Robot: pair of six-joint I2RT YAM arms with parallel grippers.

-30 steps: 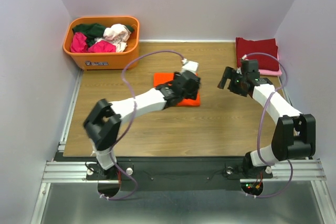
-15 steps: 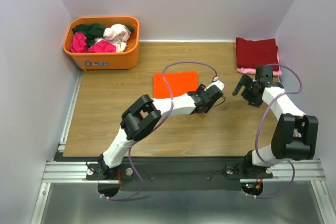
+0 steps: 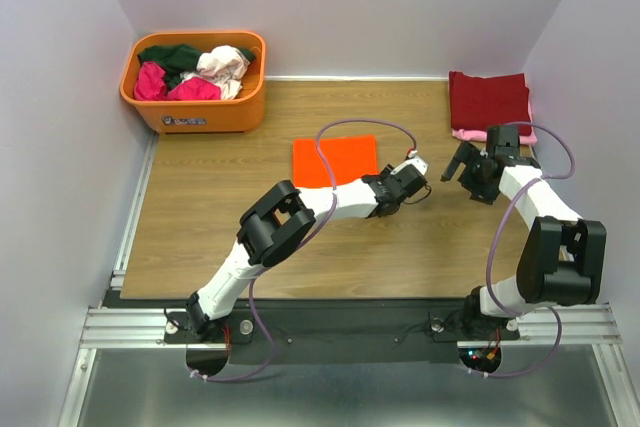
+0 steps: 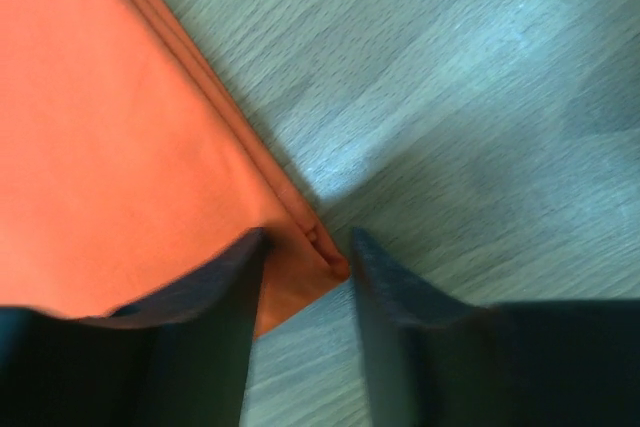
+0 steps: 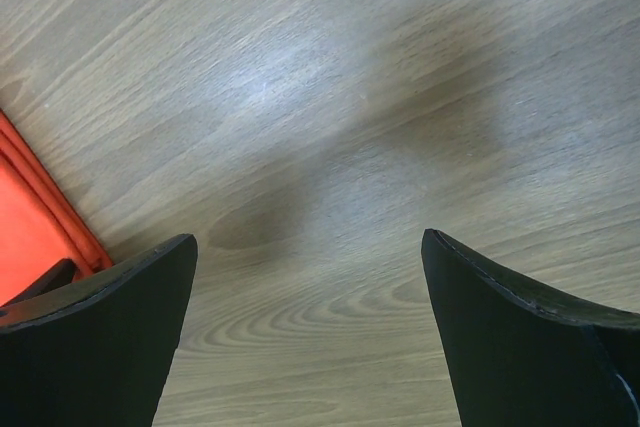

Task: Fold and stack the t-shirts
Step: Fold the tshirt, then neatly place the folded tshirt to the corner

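Observation:
My right gripper pinches the folded orange t-shirt's layers together at its side nearest the dark red t-shirt next, to stack it.
A folded bright orange t-shirt lies flat mid-table. My left gripper is at its near right corner. In the left wrist view the dark fingers stand a little apart, and the shirt's hemmed corner lies between them, not clamped; the left gripper is closing. My right gripper is open and empty over bare wood to the right. In its wrist view an edge of the orange shirt shows at the left. A folded dark red t-shirt lies on a pink one at the back right.
An orange plastic tub at the back left holds crumpled dark green, magenta and whitish-pink shirts. Grey walls close in the table at left, back and right. A metal rail runs along the near edge.
My left gripper moved right, off the top of the orange shirt, to its near right corner. My right gripper moved right and toward the front.

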